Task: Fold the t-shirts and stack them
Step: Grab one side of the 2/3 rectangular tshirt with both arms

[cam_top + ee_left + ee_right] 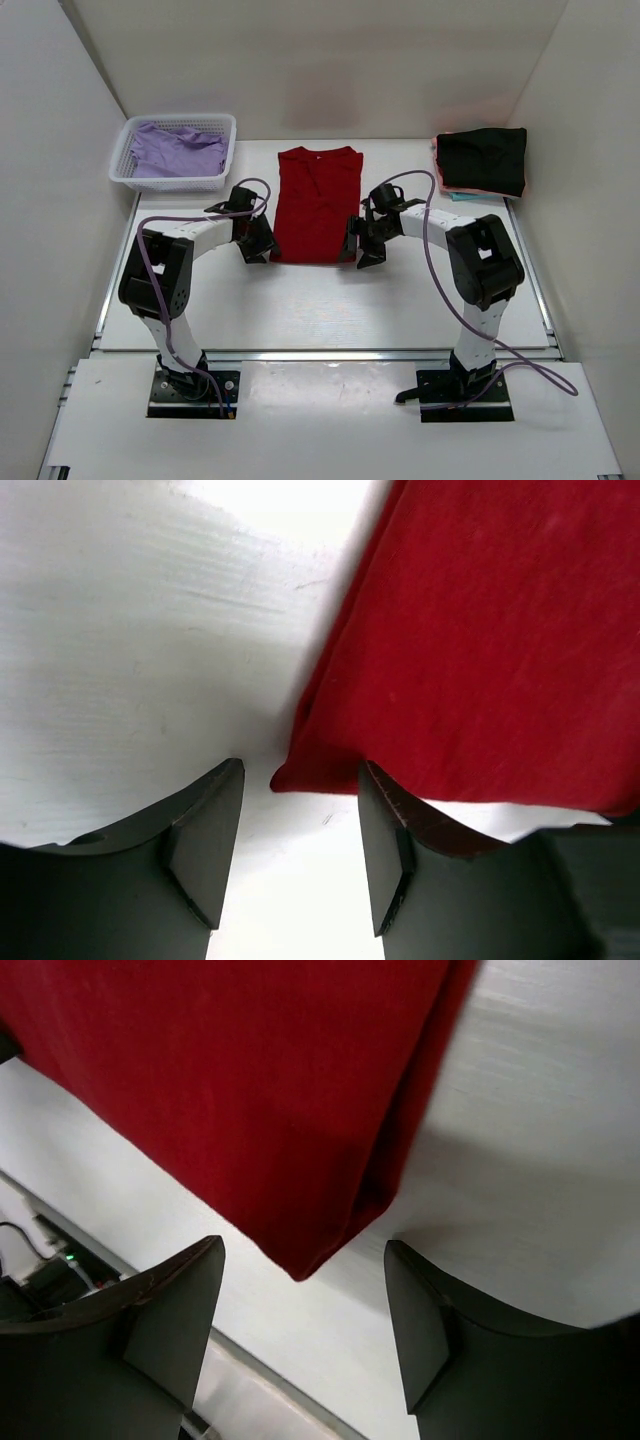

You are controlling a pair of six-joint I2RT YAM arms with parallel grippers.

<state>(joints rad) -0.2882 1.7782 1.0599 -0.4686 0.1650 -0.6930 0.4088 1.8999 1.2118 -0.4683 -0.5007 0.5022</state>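
Observation:
The left gripper grabs the red t-shirt's near corner [273, 260] [304, 773] next, matching the right gripper's corner, to fold the t-shirt toward the collar.
A deep red t-shirt [315, 203] lies flat in the middle of the table, sides folded in, collar at the far end. My left gripper [258, 245] is open beside its near left corner [290, 775], which lies just ahead of the gap between the fingers [205, 830]. My right gripper [366, 250] is open beside the near right corner [305, 1260], also just ahead of its fingers [425, 1320]. A black t-shirt [484, 160] lies folded on pink and teal ones at the far right. A lavender t-shirt [176, 152] lies crumpled in the basket.
A white plastic lattice basket [222, 146] stands at the far left. White walls close the table on three sides. The arm bases and purple cables sit at the near edge.

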